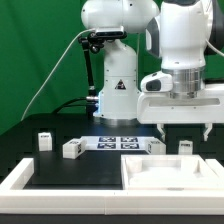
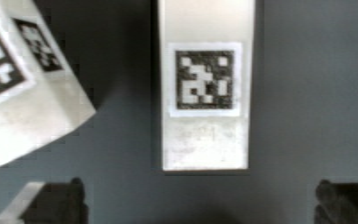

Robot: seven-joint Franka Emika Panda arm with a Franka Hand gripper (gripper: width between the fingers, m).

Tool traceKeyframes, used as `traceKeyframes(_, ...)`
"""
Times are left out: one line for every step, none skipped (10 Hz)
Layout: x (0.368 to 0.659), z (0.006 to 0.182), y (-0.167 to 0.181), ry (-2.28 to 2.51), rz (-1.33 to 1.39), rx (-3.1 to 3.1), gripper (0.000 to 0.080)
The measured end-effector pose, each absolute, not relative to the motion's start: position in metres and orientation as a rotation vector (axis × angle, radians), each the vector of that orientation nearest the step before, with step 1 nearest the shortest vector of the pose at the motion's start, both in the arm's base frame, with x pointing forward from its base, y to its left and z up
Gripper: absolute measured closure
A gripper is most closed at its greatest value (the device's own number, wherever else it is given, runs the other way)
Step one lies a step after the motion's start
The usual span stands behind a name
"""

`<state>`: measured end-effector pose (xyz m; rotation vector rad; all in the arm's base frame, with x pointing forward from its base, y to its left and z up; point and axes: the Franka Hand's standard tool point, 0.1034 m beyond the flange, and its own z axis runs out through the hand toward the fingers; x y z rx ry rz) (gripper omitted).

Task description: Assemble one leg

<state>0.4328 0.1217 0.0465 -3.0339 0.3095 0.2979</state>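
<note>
My gripper needs to go lower before it closes on the leg, because my fingers stop above the white leg (image 2: 206,120) with dark tabletop between them. They would miss if I closed now.
Several small white legs with black-and-white tags lie on the dark table. In the exterior view two lie at the left (image 1: 45,139) (image 1: 72,148) and two under the arm (image 1: 157,146) (image 1: 185,147). My gripper (image 1: 185,133) hovers open above the pair under the arm. In the wrist view one leg (image 2: 208,85) lies lengthwise centred ahead of the gripper (image 2: 197,206), tag up, and a second leg (image 2: 25,80) lies tilted beside it. The dark fingertips (image 2: 51,205) stand wide apart and hold nothing.
The large flat white panel with a raised rim (image 1: 170,172) lies at the front on the exterior view's right. The marker board (image 1: 118,143) lies mid-table. A white frame edge (image 1: 20,180) runs along the front left. The robot base (image 1: 115,90) stands behind.
</note>
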Motion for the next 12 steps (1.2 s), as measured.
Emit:
traceKeyframes(0.429,0.049,0.122,0.281,0.456,-3.022,0.0151)
traceKeyframes(0.430,0.050,0.123,0.265,0.594,-3.000,0.0151)
traceKeyframes(0.432,0.050,0.125,0.276,0.694,-2.971,0.0151)
traceKeyframes(0.431,0.050,0.124,0.260,0.803,-2.942,0.0151)
traceKeyframes(0.428,0.049,0.122,0.244,0.950,-2.895,0.0151)
traceKeyframes(0.428,0.046,0.123,0.241,1.059,-2.855,0.0151)
traceKeyframes(0.427,0.042,0.124,0.235,1.143,-2.823,0.0151)
traceKeyframes(0.419,0.041,0.124,0.220,1.275,-2.772,0.0151)
traceKeyframes(0.415,0.038,0.126,0.205,1.393,-2.719,0.0151)
traceKeyframes(0.417,0.031,0.129,0.202,1.425,-2.704,0.0151)
traceKeyframes(0.418,0.029,0.134,0.192,1.408,-2.716,0.0151)
traceKeyframes(0.416,0.026,0.137,0.186,1.401,-2.723,0.0151)
